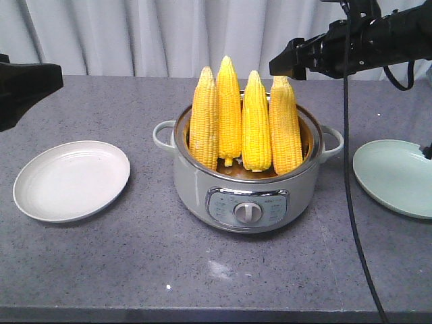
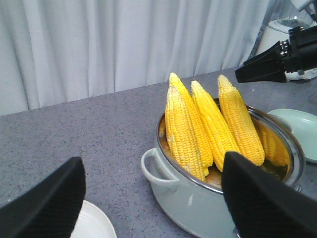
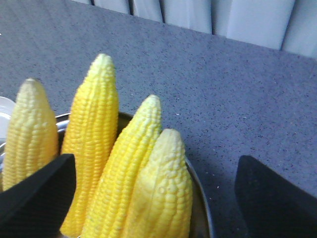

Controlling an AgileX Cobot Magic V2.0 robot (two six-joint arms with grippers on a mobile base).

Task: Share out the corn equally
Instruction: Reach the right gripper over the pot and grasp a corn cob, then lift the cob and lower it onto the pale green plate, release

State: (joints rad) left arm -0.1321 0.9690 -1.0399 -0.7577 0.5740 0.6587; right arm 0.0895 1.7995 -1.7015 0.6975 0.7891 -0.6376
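Observation:
I need to grip the rightmost cob by its tip next with my right gripper, to share the corn out onto the pale green plate.
Several corn cobs stand upright, tips up, leaning together in a grey-green electric pot at the table's middle. My right gripper hovers just above the rightmost cob. In the right wrist view it is open, its black fingers straddling the tip of the nearest cob without touching it. At the far left my left gripper is held above the table. It is open and empty, looking toward the corn and the pot's handle.
A white plate lies left of the pot and a pale green plate lies to its right. The pot has a dial on its front. A white curtain hangs behind the grey table. A black cable hangs from the right arm.

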